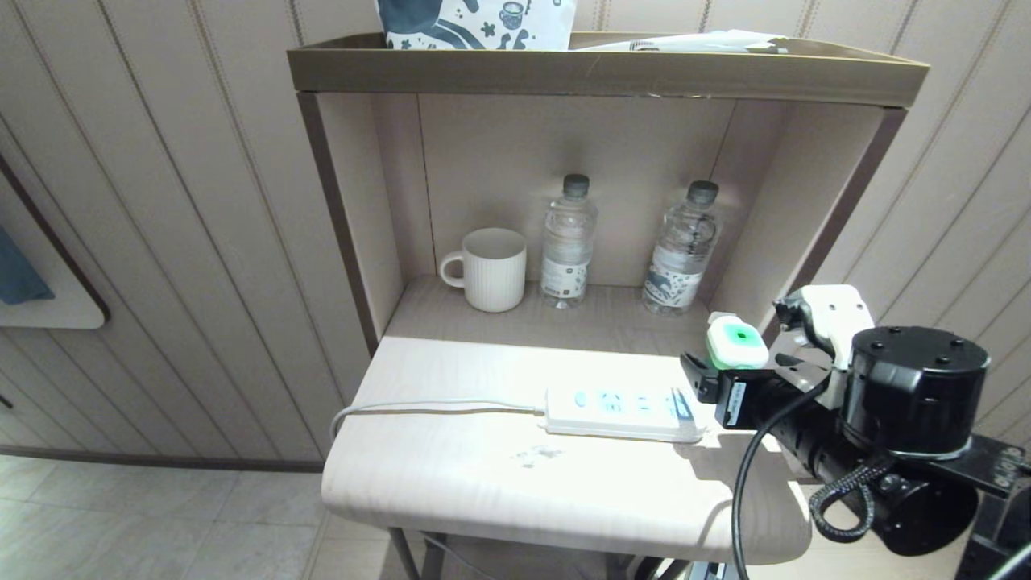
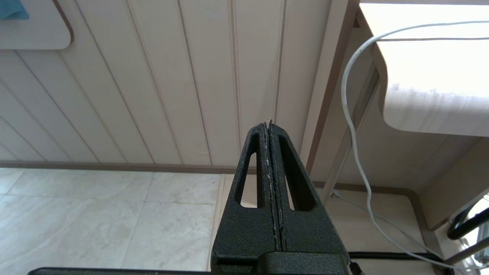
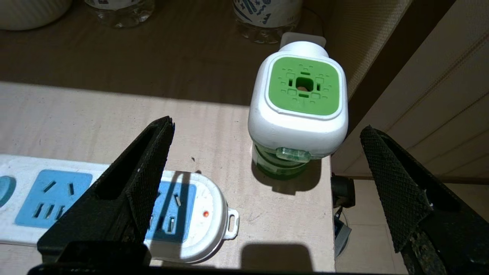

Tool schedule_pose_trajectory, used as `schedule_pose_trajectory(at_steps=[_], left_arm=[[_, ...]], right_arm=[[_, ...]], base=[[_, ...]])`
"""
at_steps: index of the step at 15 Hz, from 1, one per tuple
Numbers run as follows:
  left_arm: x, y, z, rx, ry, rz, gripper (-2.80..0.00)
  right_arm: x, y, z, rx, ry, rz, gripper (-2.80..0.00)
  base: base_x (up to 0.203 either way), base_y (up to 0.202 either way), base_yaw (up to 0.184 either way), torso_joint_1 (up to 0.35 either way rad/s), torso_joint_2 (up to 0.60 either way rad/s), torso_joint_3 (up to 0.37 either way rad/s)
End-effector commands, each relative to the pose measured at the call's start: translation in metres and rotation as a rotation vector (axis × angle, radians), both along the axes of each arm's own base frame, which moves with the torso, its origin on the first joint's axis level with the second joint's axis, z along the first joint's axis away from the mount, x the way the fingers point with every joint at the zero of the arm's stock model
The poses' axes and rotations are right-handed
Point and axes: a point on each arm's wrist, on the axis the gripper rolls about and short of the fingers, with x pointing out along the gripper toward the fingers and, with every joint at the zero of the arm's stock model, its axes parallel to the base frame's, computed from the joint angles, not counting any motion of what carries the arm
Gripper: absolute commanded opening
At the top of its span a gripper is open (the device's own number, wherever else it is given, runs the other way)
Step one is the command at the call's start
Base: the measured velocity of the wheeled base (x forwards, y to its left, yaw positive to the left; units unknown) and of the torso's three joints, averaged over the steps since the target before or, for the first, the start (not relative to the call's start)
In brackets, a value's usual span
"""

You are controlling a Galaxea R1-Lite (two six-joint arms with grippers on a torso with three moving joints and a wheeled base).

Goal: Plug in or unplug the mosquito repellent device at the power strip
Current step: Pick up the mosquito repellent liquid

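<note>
My right gripper needs to move forward before it closes on the mosquito repellent device. The white head [image 1: 737, 342] is mostly beyond the fingers.
The mosquito repellent device [image 1: 735, 342] [image 3: 300, 110] stands upright on its green bottle at the table's right edge, white head and green top facing up, apart from the power strip. The power strip [image 1: 620, 412] [image 3: 198, 214] lies flat just left of it, blue sockets bare. My right gripper [image 1: 737, 379] [image 3: 266, 127] is open, hovering just in front of the device, one finger over the strip's end and the other past the table edge. It touches nothing. Off to the left, low beside the table, my left gripper [image 2: 267, 124] hangs shut and empty.
A white mug [image 1: 493, 270] and two clear water bottles [image 1: 568, 242] [image 1: 683, 250] stand in the shelf alcove behind. The strip's grey-white cord [image 1: 435, 407] runs left and drops over the table [image 1: 483, 483] edge. The alcove's side wall [image 1: 797, 201] rises just behind the device.
</note>
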Motion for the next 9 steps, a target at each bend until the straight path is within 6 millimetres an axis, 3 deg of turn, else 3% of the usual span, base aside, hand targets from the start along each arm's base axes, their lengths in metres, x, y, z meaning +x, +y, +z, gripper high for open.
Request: schedule_pose_trajectory(at_steps=[1,9], left_arm=[[0.000,0.000,0.000,0.000,0.001,0.000,-2.80],[0.000,0.000,0.000,0.001,0.001,0.000,-2.80]], right_arm=[[-0.005,0.001,0.005,0.012,-0.020,0.011,0.00],[0.007,0.004,-0.001,0.006,0.000,-0.001,0.00]], base=[[0.000,0.000,0.000,0.000,0.00,0.000],[0.000,0.000,0.000,0.000,0.00,0.000]])
